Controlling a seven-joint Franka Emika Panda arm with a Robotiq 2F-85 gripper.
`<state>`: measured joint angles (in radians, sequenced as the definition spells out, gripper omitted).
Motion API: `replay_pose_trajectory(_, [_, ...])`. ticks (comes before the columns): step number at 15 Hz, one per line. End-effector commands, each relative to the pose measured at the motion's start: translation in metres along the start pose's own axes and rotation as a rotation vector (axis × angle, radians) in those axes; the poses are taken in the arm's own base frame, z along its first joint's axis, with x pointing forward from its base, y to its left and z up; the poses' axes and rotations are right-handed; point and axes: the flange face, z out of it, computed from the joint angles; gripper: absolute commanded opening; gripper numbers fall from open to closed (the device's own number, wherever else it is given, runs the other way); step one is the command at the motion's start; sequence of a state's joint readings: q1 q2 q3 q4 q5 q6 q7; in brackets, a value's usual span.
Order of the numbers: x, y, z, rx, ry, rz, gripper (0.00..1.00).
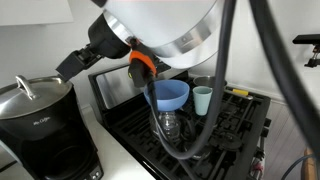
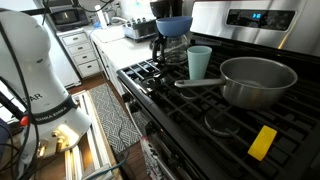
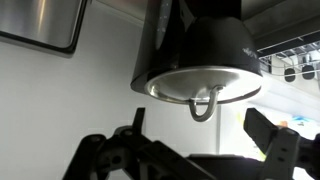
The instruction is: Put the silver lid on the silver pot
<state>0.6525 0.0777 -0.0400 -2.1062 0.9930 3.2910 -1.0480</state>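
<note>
I will next grab the lid's small loop handle [image 1: 26, 89] [image 3: 211, 107] with my gripper, which leaves the lid's rim free. Then the silver lid can go on the silver pot.
The silver lid [image 1: 25, 97] lies on top of a black coffee maker [image 1: 40, 135] on the counter, its small handle up. The wrist view stands upside down, so the lid [image 3: 170, 85] appears above with its loop handle hanging down. My gripper [image 3: 198, 118] is open, with the handle still ahead of its two spread fingers, which do not touch it. In an exterior view my gripper [image 1: 65, 68] hovers just above the lid. The silver pot [image 2: 258, 80] stands on the stove, its long handle pointing at the pale teal cup [image 2: 199, 62].
A blue bowl [image 1: 170, 95] sits on a glass carafe [image 2: 175, 45] beside the teal cup [image 1: 203, 100] on the stove grates. A yellow object [image 2: 262, 142] lies at the stove's front. Black cables [image 1: 225, 90] hang across the view. The robot base [image 2: 45, 95] stands on a metal frame.
</note>
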Motion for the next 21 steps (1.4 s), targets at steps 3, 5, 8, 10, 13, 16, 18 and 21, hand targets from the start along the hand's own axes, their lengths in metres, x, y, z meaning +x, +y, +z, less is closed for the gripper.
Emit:
replay_pose_trajectory(3, [0.043,-0.011,0.023,0.064,0.055,0.056,1.0])
replay_pose_trajectory(5, [0.041,-0.011,0.034,0.067,0.05,0.079,1.0])
replay_pose_trajectory(8, [0.026,-0.01,0.053,0.043,0.025,0.095,1.0])
replay_pose_trajectory(10, [0.019,-0.015,0.067,0.039,0.015,0.104,1.0])
replay_pose_trajectory(13, [0.02,-0.027,0.079,0.026,0.036,0.091,1.0])
replay_pose_trajectory(16, [0.027,-0.036,0.089,0.012,0.067,0.093,1.0])
replay_pose_trajectory(18, [0.03,-0.04,0.094,0.0,0.094,0.097,1.0])
replay_pose_trajectory(21, [0.028,-0.04,0.106,-0.024,0.117,0.115,0.95])
